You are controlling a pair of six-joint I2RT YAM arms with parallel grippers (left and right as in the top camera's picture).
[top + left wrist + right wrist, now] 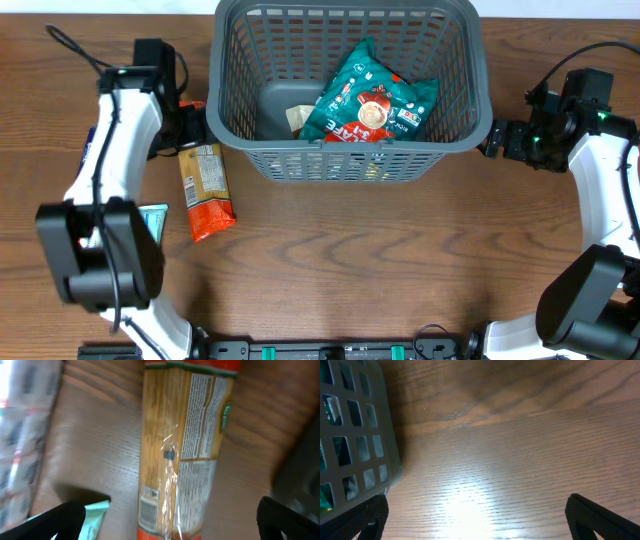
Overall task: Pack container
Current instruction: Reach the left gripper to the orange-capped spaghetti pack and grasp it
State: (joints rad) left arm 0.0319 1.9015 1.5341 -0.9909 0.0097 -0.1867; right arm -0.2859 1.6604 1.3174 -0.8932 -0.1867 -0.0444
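Observation:
The robot's left gripper will next take hold of the long yellow and orange packet by its long sides, across its yellow middle (203,162) (179,457), and then lay it lengthwise in the basket.
The container (452,140) is a dark grey lattice basket at the back middle of the table. In it lie a teal packet (370,100) and a small beige item (298,118). A long yellow and orange packet (205,188) lies flat on the table left of the basket; in the left wrist view (185,445) it runs between my fingers. My left gripper (190,128) (172,522) is open over that packet's end. My right gripper (492,138) (482,520) is open and empty over bare wood, beside the basket's right wall (355,445).
A light teal packet (156,218) lies partly under my left arm; its corner shows in the left wrist view (95,512). A crinkled clear wrapper (22,435) shows at the left edge there. Cables trail at the back corners.

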